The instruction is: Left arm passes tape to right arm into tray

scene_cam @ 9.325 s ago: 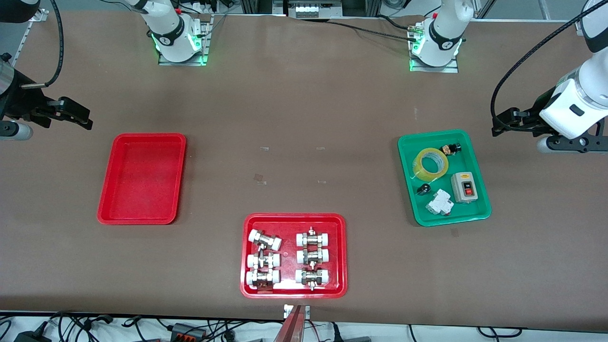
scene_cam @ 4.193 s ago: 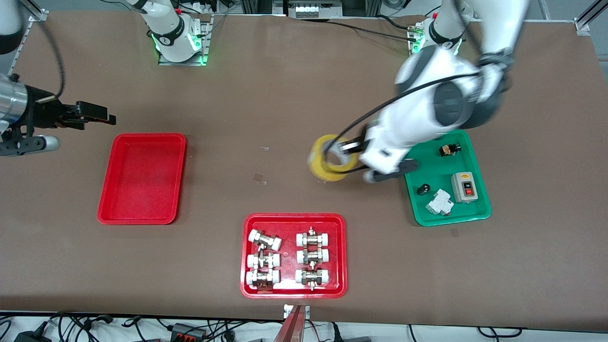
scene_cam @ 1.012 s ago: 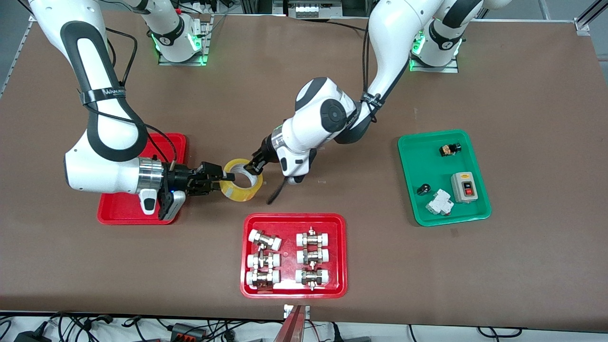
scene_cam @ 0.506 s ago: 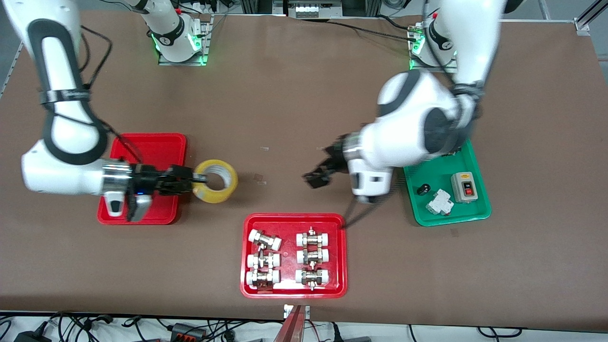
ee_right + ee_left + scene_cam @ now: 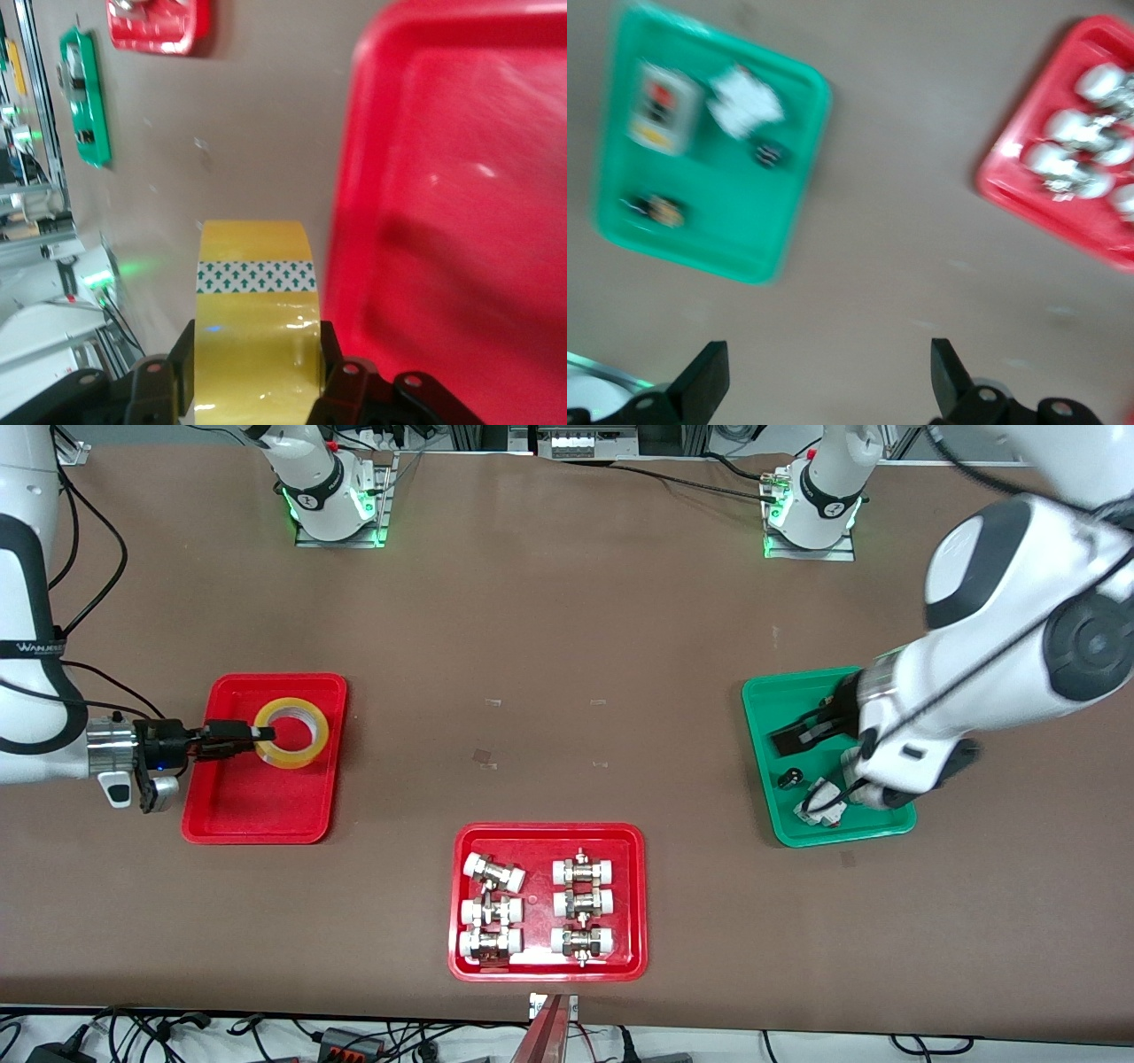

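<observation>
My right gripper needs to lower the yellow tape roll farther into the red tray before it lets go, because the roll is hanging above the tray's bottom.
The yellow tape roll point(image 5: 292, 759) is held over the plain red tray point(image 5: 257, 806), above the part of the tray farther from the front camera. My right gripper point(image 5: 262, 734) is shut across the roll's width, one finger on each flat side. In the right wrist view the tape point(image 5: 257, 328) sits between the black fingers point(image 5: 182, 359), partly over the tray's rim point(image 5: 354, 177). My left gripper point(image 5: 797, 731) is open and empty over the green tray point(image 5: 771, 691). The left wrist view shows its fingers point(image 5: 709, 381) spread wide with nothing between them.
The green tray holds a grey switch box, a white breaker point(image 5: 819, 802) and small dark parts. A red tray with metal-and-white pipe fittings point(image 5: 547, 903) lies near the front camera. Both show in the left wrist view: the green tray point(image 5: 709, 221), the fittings tray point(image 5: 1028, 177).
My right gripper has carried the tape from beside the red tray to over it. My left arm has drawn back, empty, to over the green tray.
</observation>
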### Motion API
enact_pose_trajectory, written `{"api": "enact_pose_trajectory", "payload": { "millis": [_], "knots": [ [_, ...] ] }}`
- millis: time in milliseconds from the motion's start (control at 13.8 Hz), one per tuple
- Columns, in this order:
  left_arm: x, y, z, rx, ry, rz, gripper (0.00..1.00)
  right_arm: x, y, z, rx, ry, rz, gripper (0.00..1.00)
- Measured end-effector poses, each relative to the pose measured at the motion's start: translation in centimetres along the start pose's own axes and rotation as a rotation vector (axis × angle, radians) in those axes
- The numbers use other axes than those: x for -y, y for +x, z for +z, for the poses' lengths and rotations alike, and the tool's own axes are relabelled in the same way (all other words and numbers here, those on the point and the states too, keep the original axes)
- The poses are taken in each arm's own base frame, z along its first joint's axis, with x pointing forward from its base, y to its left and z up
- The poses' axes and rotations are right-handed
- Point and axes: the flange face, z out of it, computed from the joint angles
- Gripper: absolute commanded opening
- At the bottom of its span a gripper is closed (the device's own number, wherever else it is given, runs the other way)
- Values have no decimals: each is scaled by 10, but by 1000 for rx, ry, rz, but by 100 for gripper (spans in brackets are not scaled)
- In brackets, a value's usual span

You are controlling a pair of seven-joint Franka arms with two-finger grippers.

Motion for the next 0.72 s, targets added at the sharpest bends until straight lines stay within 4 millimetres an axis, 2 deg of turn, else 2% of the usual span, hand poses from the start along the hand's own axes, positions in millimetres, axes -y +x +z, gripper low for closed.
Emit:
{"api": "enact_pose_trajectory", "payload": {
  "millis": [145, 289, 361, 434, 578, 651, 723],
  "knots": [
    [34, 6, -15, -39, 107, 193, 100, -33, -13, 6, 37, -13, -31, 3],
    [68, 20, -22, -51, 168, 305, 100, -50, -18, 11, 82, -64, -50, 18],
    [85, 28, -22, -42, 173, 316, 100, -53, -17, 12, 99, -105, -72, 31],
    [101, 32, -21, -34, 172, 314, 100, -53, -15, 11, 110, -144, -102, 54],
    [116, 32, -15, -53, 166, 312, 100, -45, -7, 11, 131, -183, -183, 88],
    [120, 27, -10, -72, 165, 314, 100, -42, -3, 11, 139, -211, -216, 100],
    [124, 18, -5, -82, 166, 318, 100, -41, 1, 12, 145, -238, -237, 100]
  ]
}}
